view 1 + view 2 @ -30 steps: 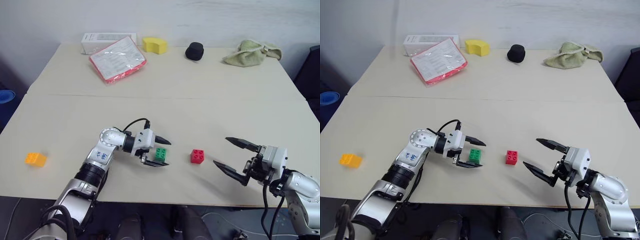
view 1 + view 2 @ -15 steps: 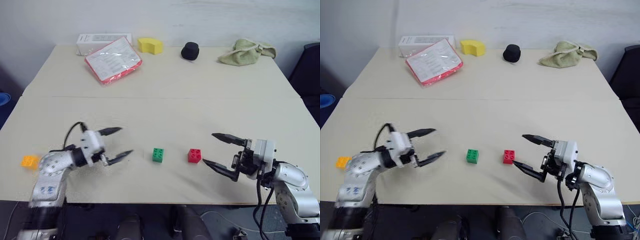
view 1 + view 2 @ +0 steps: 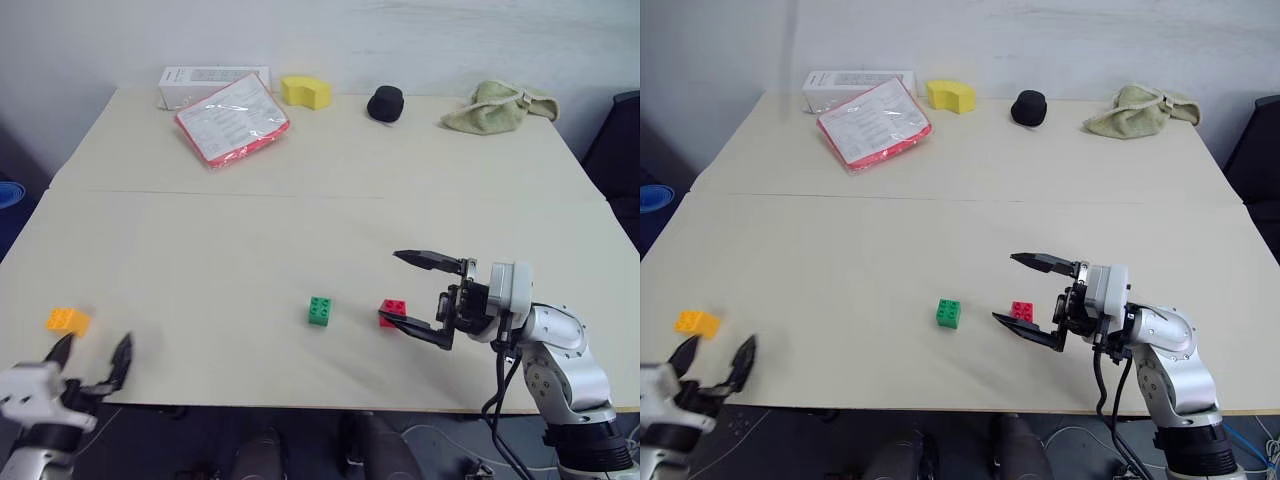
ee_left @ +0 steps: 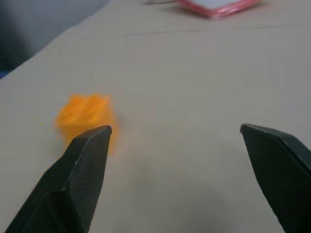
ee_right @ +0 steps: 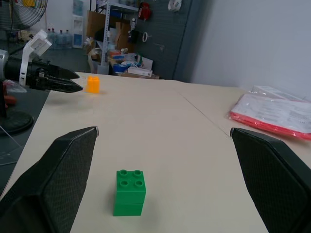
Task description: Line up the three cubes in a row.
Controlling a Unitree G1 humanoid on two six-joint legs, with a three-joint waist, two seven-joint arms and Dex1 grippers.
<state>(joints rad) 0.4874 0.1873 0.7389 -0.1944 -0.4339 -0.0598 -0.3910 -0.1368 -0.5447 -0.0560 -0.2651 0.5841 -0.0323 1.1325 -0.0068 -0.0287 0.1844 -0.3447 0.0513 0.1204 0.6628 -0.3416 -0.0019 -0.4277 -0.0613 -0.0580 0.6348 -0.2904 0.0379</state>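
My left gripper should take the cube by its flat facing sides next, because round studs stick up from the top of the orange-yellow cube [image 3: 68, 320].
Three cubes lie on the table. The green cube [image 3: 320, 311] and the red cube [image 3: 393, 312] sit side by side near the front middle. The orange-yellow cube [image 3: 68, 320] lies far off at the front left. My left gripper [image 3: 92, 358] is open at the front left corner, just short of the orange-yellow cube [image 4: 85, 116], which stands beyond one fingertip [image 4: 92, 145]. My right gripper [image 3: 395, 290] is open and points left, its lower finger crossing the red cube; whether it touches, I cannot tell. Ahead of it lies the green cube [image 5: 130, 191].
Along the far edge are a white box [image 3: 205, 80], a red-edged plastic sleeve of papers [image 3: 232, 120], a yellow wedge block [image 3: 307, 91], a black round object [image 3: 387, 102] and a green cloth [image 3: 497, 105]. A seam [image 3: 300, 194] crosses the table.
My left gripper has moved away from the green cube and swung left to the front left corner by the orange-yellow cube. My right gripper has moved left up to the red cube.
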